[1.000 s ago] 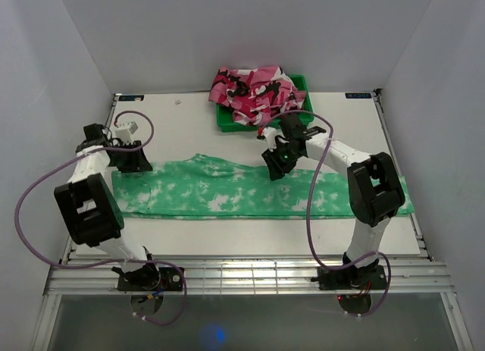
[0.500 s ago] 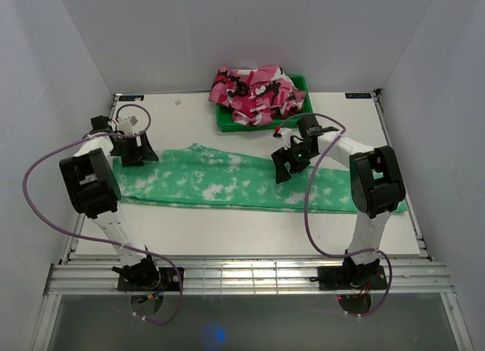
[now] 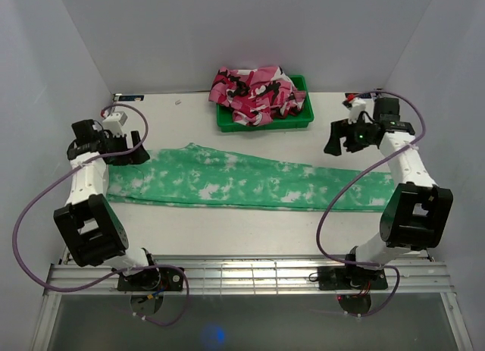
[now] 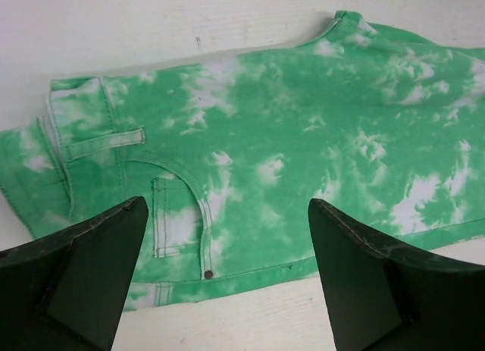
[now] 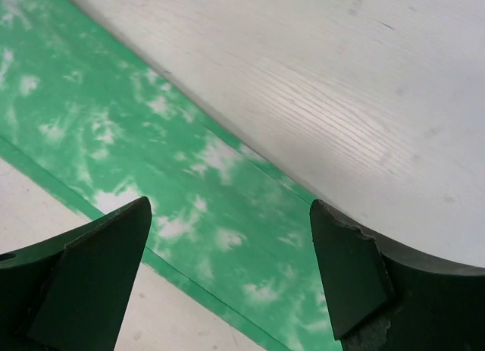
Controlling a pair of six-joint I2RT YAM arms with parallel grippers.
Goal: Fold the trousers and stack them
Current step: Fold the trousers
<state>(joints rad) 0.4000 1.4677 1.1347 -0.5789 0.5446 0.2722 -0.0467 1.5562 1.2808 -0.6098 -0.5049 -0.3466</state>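
Observation:
Next, my right gripper reaches the trousers [image 3: 242, 180] and grabs the leg ends, leaving the waist lying flat. Then I fold the legs toward the waist.
The trousers [image 3: 242, 180], bright green with white tie-dye blotches, lie flat and stretched out across the table, waist at the left and leg ends at the right. My left gripper [image 3: 139, 152] hangs open just above the waist end with nothing in it. In the left wrist view the trousers [image 4: 288, 139] show a pocket and belt loop beyond the open left gripper [image 4: 227, 207]. My right gripper [image 3: 333, 142] is open and empty at the far right, behind the leg ends. In the right wrist view a leg of the trousers [image 5: 151, 139] runs diagonally under the right gripper [image 5: 229, 203].
A green bin [image 3: 303, 120] stands at the back middle of the white table [image 3: 227, 233], with a pink camouflage garment [image 3: 258, 92] heaped in it. White walls close in the left, right and back sides. Purple cables loop from both arms.
Both grippers have opened and let go of the cloth. The right arm swung from the table's middle to the far right. The left gripper rose a little at the left end. The trousers settled flat.

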